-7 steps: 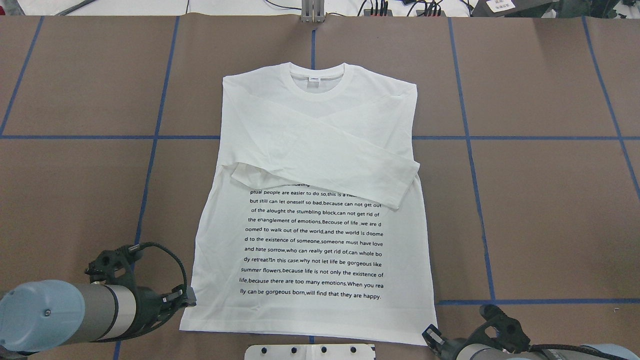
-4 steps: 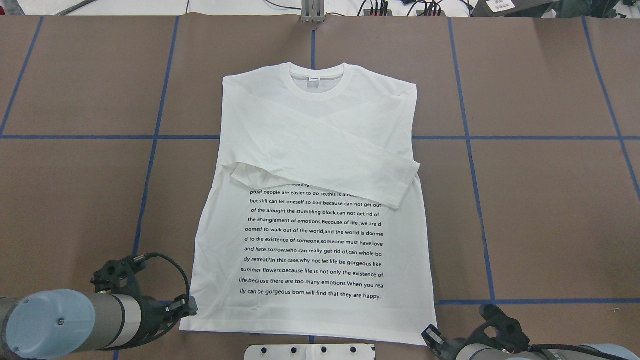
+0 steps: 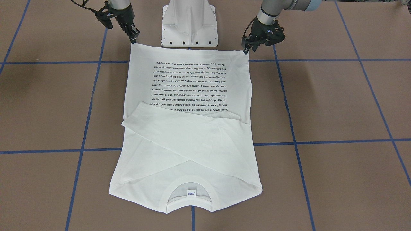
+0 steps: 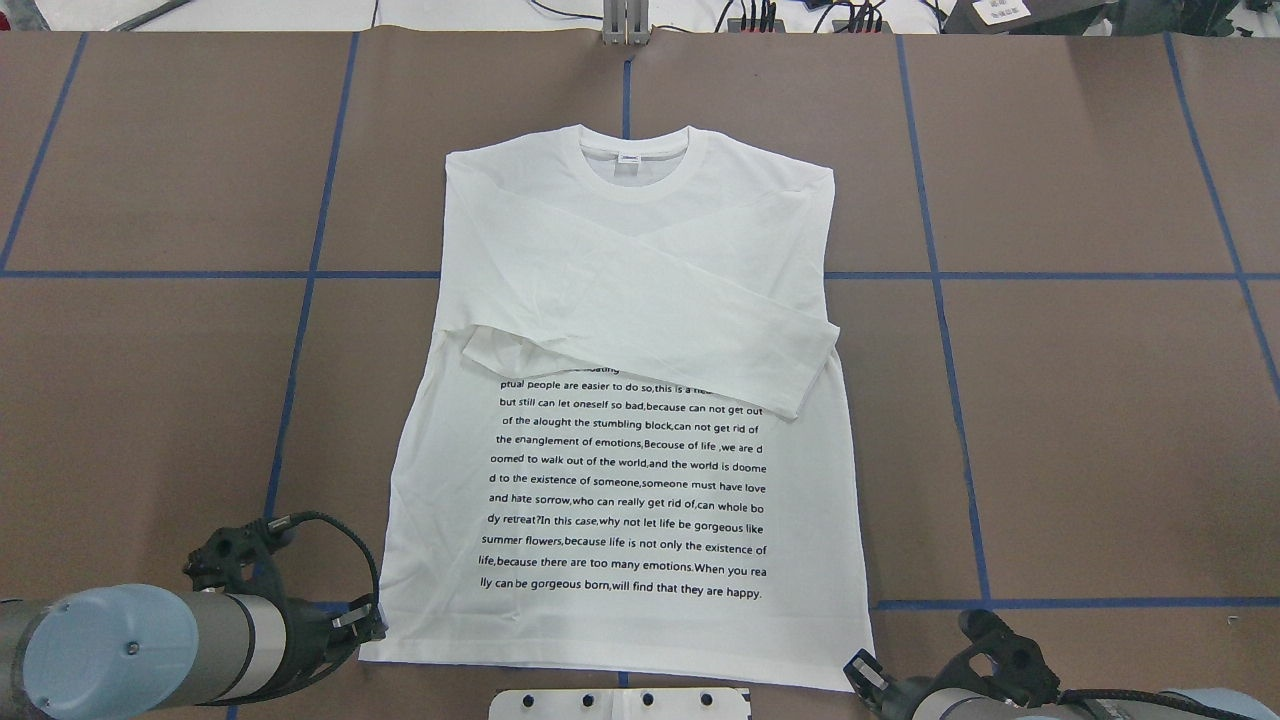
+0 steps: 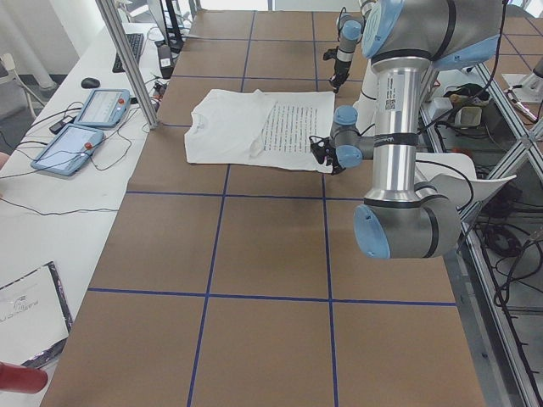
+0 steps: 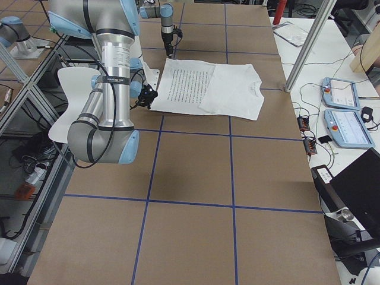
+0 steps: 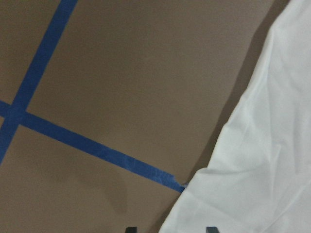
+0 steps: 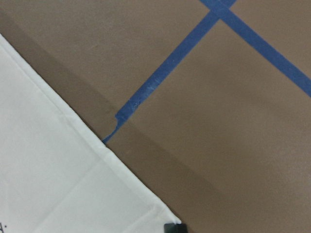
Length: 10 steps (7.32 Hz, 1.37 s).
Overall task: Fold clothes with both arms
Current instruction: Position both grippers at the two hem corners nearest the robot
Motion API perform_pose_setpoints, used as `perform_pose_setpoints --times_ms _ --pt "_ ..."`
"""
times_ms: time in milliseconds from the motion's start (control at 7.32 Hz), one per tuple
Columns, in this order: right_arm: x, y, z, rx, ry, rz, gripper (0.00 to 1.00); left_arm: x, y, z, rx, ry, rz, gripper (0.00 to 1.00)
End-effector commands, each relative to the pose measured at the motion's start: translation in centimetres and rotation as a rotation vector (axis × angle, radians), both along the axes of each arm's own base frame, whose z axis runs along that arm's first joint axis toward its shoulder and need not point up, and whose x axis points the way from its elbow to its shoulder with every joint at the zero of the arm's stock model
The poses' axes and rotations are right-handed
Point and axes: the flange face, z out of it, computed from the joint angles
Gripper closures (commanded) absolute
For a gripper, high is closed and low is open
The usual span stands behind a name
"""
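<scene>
My left gripper takes hold of the shirt by its free hem corner (image 3: pixel 246 52) next, which reaches between the open fingers while the shirt's body (image 3: pixel 188 131) lies flat.
The white long-sleeved T-shirt (image 4: pixel 640 330) lies flat on the brown table, collar far from me, both sleeves crossed over its chest and the black text facing up. My left gripper (image 4: pixel 372 625) sits low at the hem's left corner (image 3: pixel 248 48). It is open: in the left wrist view its fingertips (image 7: pixel 130 229) stand apart with the cloth corner (image 7: pixel 262 160) reaching between them. My right gripper (image 4: pixel 858 668) rests at the hem's right corner (image 3: pixel 133 40). Its dark tip (image 8: pixel 175 226) meets the corner of the cloth (image 8: pixel 53 179) and looks shut on it.
The white metal pedestal (image 3: pixel 189 19) stands just behind the hem, between the two arms. Blue tape lines (image 4: pixel 310 275) grid the table. Tablets and cables (image 5: pixel 93 110) lie on the side bench beyond the far edge.
My left gripper has moved back and down to the hem's left corner. The right arm and the shirt have stayed still.
</scene>
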Motion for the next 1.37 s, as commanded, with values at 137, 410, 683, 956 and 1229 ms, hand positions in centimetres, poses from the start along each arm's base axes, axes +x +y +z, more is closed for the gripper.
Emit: perform_pose_setpoints --times_ms 137,410,683,956,1229 --pt "0.02 -0.05 0.01 0.001 0.000 0.000 1.00 0.80 0.85 0.70 -0.020 -0.014 0.006 0.51" --pt "0.02 -0.05 0.01 0.000 0.000 0.001 1.00 0.99 0.98 0.41 -0.019 -0.008 0.009 0.57" --pt "-0.02 -0.04 -0.06 -0.001 -0.001 0.001 1.00 1.07 1.26 0.34 -0.030 -0.006 0.007 0.72" --pt "0.15 -0.06 -0.27 0.000 -0.006 0.000 1.00 0.94 1.20 0.41 -0.030 -0.008 0.006 1.00" --pt "0.15 -0.06 -0.28 0.000 -0.006 0.000 1.00 0.82 1.21 0.11 -0.033 -0.002 0.003 1.00"
